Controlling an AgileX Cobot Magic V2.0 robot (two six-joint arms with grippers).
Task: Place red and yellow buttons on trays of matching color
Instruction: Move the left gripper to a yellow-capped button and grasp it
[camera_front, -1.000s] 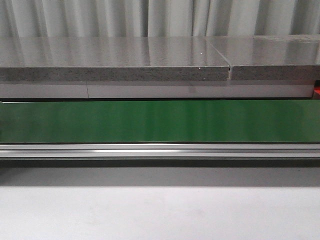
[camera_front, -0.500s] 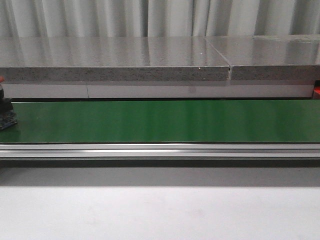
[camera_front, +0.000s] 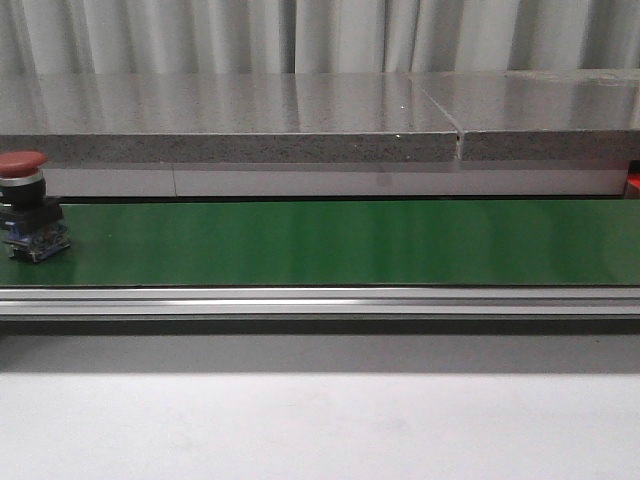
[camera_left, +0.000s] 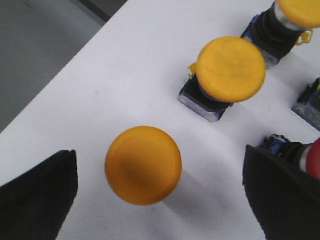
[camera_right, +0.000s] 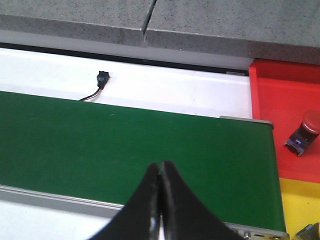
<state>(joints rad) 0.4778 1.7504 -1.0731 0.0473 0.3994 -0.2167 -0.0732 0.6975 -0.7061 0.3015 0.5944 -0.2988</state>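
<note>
I should lower my left gripper first and then close it on the button. My fingers are above the yellow button (camera_left: 143, 165) on the white surface and would miss it if I closed now.
A red button (camera_front: 24, 205) with a black and blue base stands on the green belt (camera_front: 330, 243) at its far left end. Neither gripper shows in the front view. My left gripper (camera_left: 160, 172) is open above a white surface (camera_left: 125, 75). A yellow button (camera_left: 143, 165) lies between its fingers (camera_left: 40, 197), untouched. Two more yellow buttons (camera_left: 230, 67) (camera_left: 299, 10) lie beyond, and a red button (camera_left: 313, 159) peeks out behind the other finger. My right gripper (camera_right: 160, 167) is shut and empty over the belt (camera_right: 100, 140). Beside the belt's end are a red tray (camera_right: 280, 105) holding one red button (camera_right: 306, 129) and a yellow tray (camera_right: 295, 202).
A grey stone ledge (camera_front: 300, 120) runs behind the belt, and an aluminium rail (camera_front: 320, 300) runs along its front. A small black connector with a wire (camera_right: 101, 79) lies on the white strip behind the belt. Part of another object (camera_right: 311, 232) shows in the yellow tray's corner.
The red button has come into view at the belt's left end and moved rightward along it; one second ago the belt was bare.
</note>
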